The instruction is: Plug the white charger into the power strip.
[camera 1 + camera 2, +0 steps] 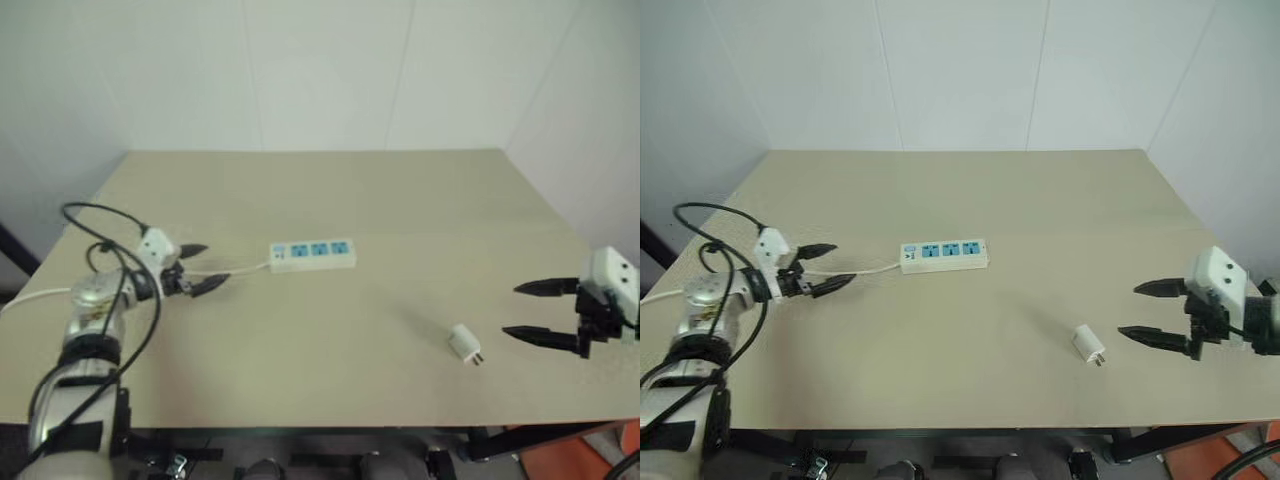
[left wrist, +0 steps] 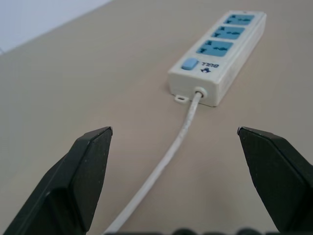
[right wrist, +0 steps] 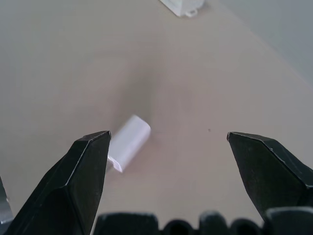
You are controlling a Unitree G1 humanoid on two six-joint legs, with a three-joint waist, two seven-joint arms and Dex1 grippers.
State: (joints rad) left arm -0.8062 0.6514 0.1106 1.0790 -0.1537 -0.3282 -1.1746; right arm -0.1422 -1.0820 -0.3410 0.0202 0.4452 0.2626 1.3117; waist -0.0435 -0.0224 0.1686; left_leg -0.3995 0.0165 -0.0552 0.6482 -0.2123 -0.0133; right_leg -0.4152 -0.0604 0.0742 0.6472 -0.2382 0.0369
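Thin metal prongs stick out of one end of the white charger, so my right gripper should next grab the charger by the flat sides of its body (image 1: 463, 341).
The white charger (image 1: 465, 344) lies on its side on the beige table (image 1: 330, 190), right of centre, its prongs pointing toward the front edge. The power strip (image 1: 313, 254), white with three blue socket faces, lies left of centre with its thin cord (image 1: 240, 269) running off to the left. My left gripper (image 1: 203, 268) hovers open over that cord, pointing at the strip's switch end (image 2: 189, 63). My right gripper (image 1: 527, 311) is open to the right of the charger (image 3: 129, 142), pointing at it, with nothing between its fingers.
White walls meet in a corner behind the table. A black cable (image 1: 100, 215) loops over my left arm near the table's left edge. The table's front edge (image 1: 330, 422) lies close below the charger.
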